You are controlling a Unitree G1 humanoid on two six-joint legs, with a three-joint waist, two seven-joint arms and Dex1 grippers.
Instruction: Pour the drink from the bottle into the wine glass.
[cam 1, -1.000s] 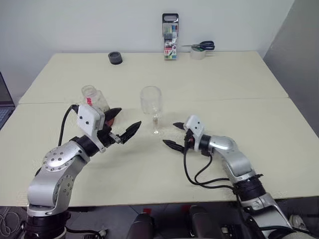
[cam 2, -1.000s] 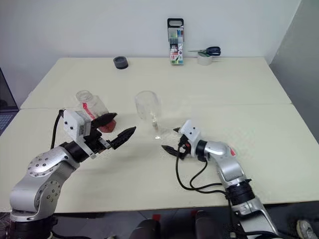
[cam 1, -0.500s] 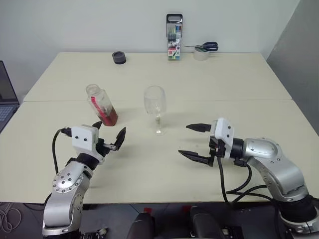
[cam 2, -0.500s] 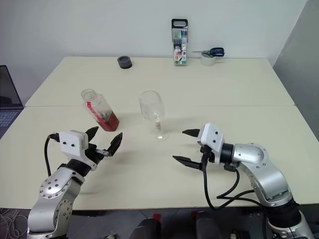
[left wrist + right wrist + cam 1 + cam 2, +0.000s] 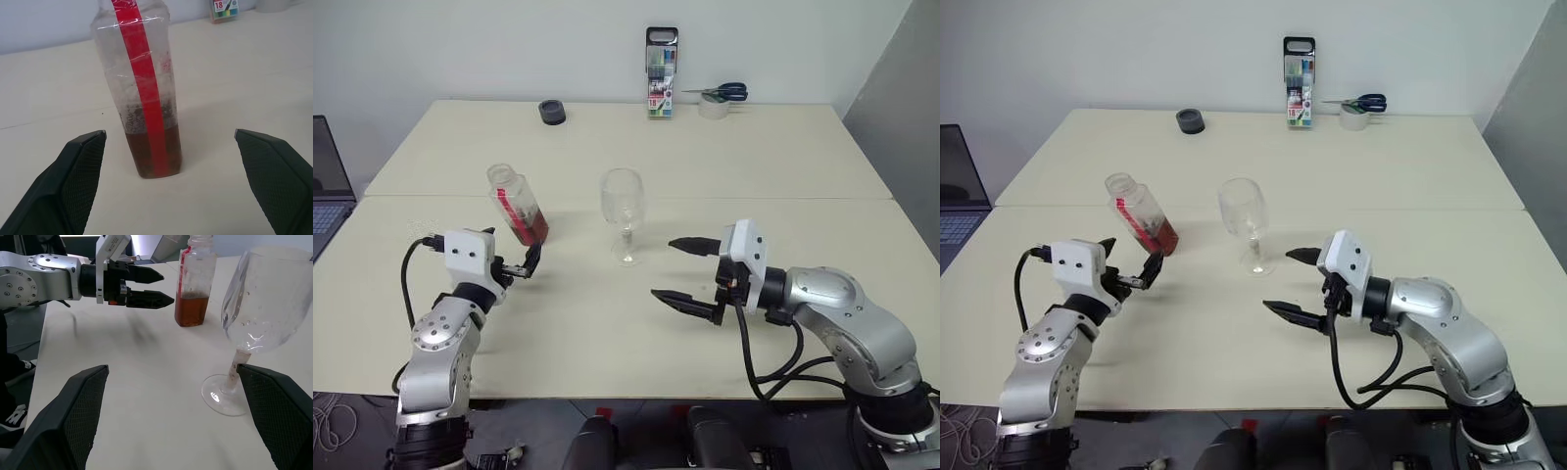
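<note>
The bottle's shoulders slope in to a round neck above, so the robot's left gripper will grab the bottle by the flat sides of its body (image 5: 521,212) to pour.
The bottle (image 5: 517,206) stands uncapped on the table, clear with a red label strip, and the drink (image 5: 151,154) fills its lowest part. To its right stands the wine glass (image 5: 623,201), upright, with droplets on its bowl. My left gripper (image 5: 512,249) is open just in front of the bottle and points at it, with the bottle centred between its fingers (image 5: 78,181) and apart from them. My right gripper (image 5: 666,269) is open to the right of the glass, points left toward it and holds nothing. The right wrist view shows the glass (image 5: 259,308), the bottle (image 5: 195,284) and the left gripper (image 5: 146,286).
At the table's far edge stand a marker-pen case (image 5: 660,73), scissors on a tape roll (image 5: 715,98) and a small black round object (image 5: 551,112). A laptop (image 5: 328,191) sits at the left edge. A seam (image 5: 783,199) crosses the table behind the glass.
My left gripper has swung left and down, from beside the glass to in front of the bottle. My right gripper has drawn back from the glass's foot and risen. Both stay open.
</note>
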